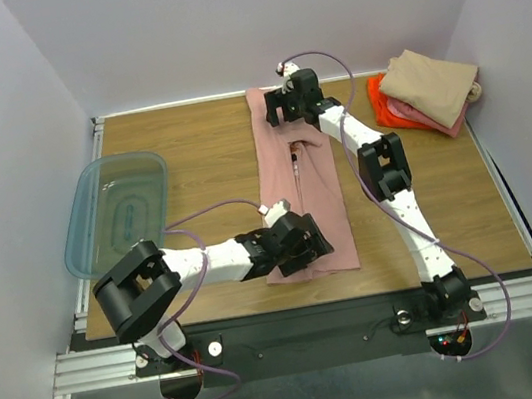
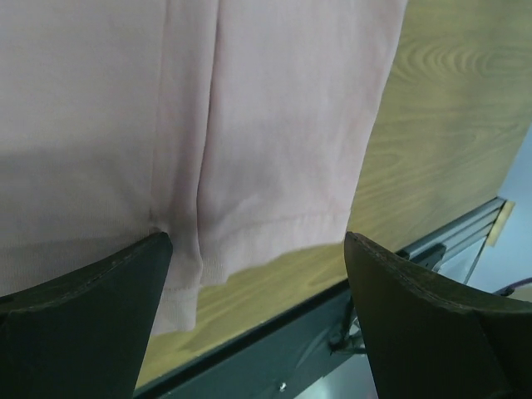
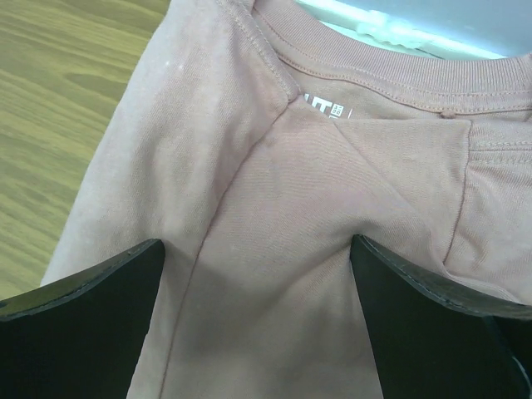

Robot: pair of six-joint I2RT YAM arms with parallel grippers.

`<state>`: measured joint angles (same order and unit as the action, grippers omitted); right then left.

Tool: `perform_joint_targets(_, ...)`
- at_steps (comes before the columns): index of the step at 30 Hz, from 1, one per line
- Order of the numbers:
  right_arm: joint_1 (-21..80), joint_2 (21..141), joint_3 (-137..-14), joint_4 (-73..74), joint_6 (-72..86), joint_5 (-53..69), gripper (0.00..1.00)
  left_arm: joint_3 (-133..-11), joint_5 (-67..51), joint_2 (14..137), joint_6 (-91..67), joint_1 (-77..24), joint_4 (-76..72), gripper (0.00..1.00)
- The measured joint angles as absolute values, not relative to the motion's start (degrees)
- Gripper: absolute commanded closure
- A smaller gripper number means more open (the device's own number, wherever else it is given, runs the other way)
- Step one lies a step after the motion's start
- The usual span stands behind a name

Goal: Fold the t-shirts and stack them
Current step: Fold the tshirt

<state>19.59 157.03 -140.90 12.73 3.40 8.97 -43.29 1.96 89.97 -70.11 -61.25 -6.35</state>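
I should next grab the dusty-pink t-shirt's near hem, at its bin-side corner, with my left gripper, then fold it toward the collar.
A dusty-pink t-shirt (image 1: 319, 201) lies as a long narrow strip down the middle of the table, sleeves folded in, collar at the far end. My left gripper (image 1: 299, 245) is open over its near hem (image 2: 249, 241), one finger on the cloth, the other over bare wood. My right gripper (image 1: 290, 107) is open over the collar end (image 3: 332, 166), fingertips pressed against the fabric below the neck label. A stack of folded t-shirts, tan (image 1: 430, 84) over pink and orange (image 1: 396, 110), sits at the far right.
A clear teal plastic bin (image 1: 116, 211) lies at the table's left edge. The metal rail of the table's near edge (image 2: 416, 249) runs just past the shirt's hem. White walls enclose the table on three sides.
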Motion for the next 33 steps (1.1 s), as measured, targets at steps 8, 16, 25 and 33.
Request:
perform_joint_targets(8, 19.5, 154.9, -138.2, 13.0, 3.4, 12.5, 0.00, -54.4, 5.8, 91.9, -68.4, -64.7, 7.8, 0.02)
perform_joint_targets(16, 19.6, 133.2, -120.5, 16.4, 6.4, 11.7, 0.00, -56.5, 13.3, 80.4, -67.5, -66.4, 15.2, 0.02)
perform_joint_targets(25, 19.6, 79.1, -67.6, 12.0, 24.0, 5.1, 0.00, -40.4, 18.9, 65.4, -70.7, -60.8, 25.7, 0.02)
perform_joint_targets(33, 19.6, 60.4, -32.0, 18.1, 34.9, 9.4, 0.00, -30.9, 13.1, 65.7, -67.1, -57.3, 19.7, 0.02)
